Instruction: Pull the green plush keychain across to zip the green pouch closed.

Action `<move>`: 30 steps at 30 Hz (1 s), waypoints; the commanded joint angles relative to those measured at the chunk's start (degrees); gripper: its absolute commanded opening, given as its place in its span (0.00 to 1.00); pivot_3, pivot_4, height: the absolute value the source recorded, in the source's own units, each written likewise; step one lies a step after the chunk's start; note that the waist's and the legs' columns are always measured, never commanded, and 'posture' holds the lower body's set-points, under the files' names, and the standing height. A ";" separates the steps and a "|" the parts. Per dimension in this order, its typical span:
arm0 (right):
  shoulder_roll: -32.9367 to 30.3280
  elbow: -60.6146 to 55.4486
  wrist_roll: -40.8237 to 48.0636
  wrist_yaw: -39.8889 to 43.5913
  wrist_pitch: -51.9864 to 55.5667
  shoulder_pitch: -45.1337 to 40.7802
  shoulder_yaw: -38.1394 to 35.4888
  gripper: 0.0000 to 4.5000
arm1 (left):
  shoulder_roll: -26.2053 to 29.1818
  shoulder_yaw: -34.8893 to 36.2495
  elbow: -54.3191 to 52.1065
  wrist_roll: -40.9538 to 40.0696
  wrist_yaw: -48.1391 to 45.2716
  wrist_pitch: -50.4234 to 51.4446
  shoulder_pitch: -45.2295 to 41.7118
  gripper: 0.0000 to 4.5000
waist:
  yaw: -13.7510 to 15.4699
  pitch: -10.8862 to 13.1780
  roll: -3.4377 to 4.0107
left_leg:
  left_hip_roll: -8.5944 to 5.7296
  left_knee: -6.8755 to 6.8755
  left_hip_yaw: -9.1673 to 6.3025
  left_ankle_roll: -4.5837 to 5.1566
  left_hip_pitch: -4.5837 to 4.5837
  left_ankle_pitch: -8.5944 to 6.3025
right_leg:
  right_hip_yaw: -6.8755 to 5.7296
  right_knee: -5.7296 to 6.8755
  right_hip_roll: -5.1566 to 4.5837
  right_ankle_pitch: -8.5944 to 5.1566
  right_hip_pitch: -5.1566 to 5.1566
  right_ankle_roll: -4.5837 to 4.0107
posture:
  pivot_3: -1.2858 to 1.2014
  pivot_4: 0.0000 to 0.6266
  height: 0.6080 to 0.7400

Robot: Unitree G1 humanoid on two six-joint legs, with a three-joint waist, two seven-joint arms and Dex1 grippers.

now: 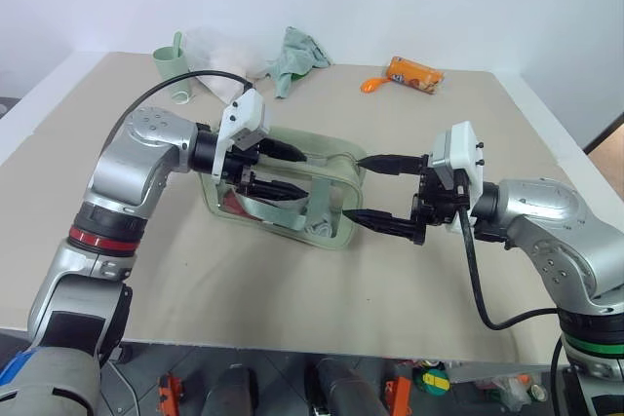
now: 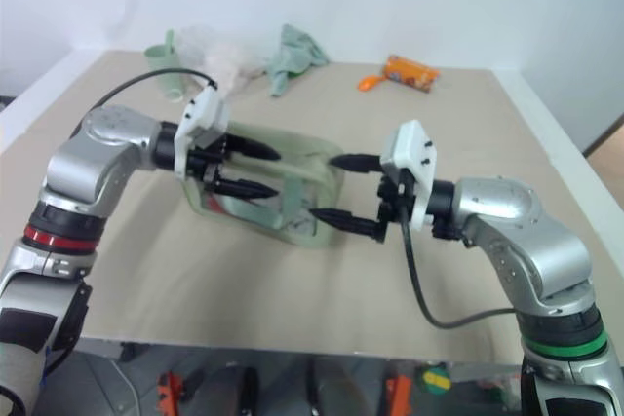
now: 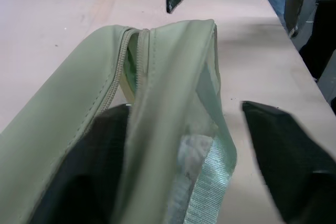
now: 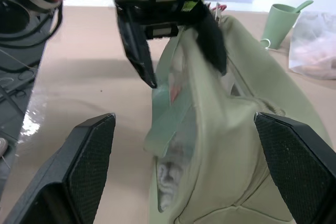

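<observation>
The front seam of the pouch stands up as a fold above its slack clear window (image 1: 320, 209), so my right gripper needs to grab the pouch by that fold's end (image 1: 349, 186) next.
The pale green pouch (image 1: 314, 146) lies in the middle of the table (image 1: 439, 280), between my two arms. Its top zipper (image 3: 113, 93) runs along the ridge of the fabric. My left gripper (image 1: 295, 171) reaches in from the left. It stands open, its black fingers (image 3: 283, 156) spread wide on either side of the pouch's top fabric (image 3: 163, 77). My right gripper (image 1: 356, 188) comes from the right and is open too, one finger above and one below the pouch's right end (image 4: 236, 129). The green plush keychain is hidden.
At the back of the table stand a pale green cup (image 1: 174, 63) with a spoon, a clear plastic bag (image 1: 219, 51), a pale green cloth (image 1: 297, 57) and an orange packet (image 1: 413, 72). The table's front edge runs just below my arms.
</observation>
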 commanded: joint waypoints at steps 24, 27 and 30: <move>2.52 2.79 -7.78 1.69 -4.99 -1.40 5.77 0.85 | 18.34 34.65 1.77 -20.12 10.39 16.75 15.61 0.86 | -0.74 0.01 0.02 | 0.24 -0.06 0.02 -0.11 0.04 0.07 | -0.13 0.00 0.02 0.02 -0.06 -0.07 | 0.52 0.24 0.98; 3.10 3.79 -8.94 2.35 -5.94 -1.46 6.56 0.63 | 18.90 41.34 1.83 -23.96 13.15 19.49 18.43 0.86 | -0.71 0.01 0.02 | 0.21 -0.07 0.05 -0.11 0.03 0.07 | -0.13 0.00 -0.04 0.01 -0.08 -0.07 | 0.52 0.24 0.98; 3.42 4.87 -10.11 3.46 -6.85 -1.47 7.45 0.40 | 18.69 47.63 2.24 -27.62 16.61 22.08 20.61 0.86 | -0.69 0.01 0.01 | 0.20 -0.07 0.03 -0.11 0.02 0.07 | -0.15 0.00 -0.05 0.01 -0.07 -0.08 | 0.52 0.24 0.98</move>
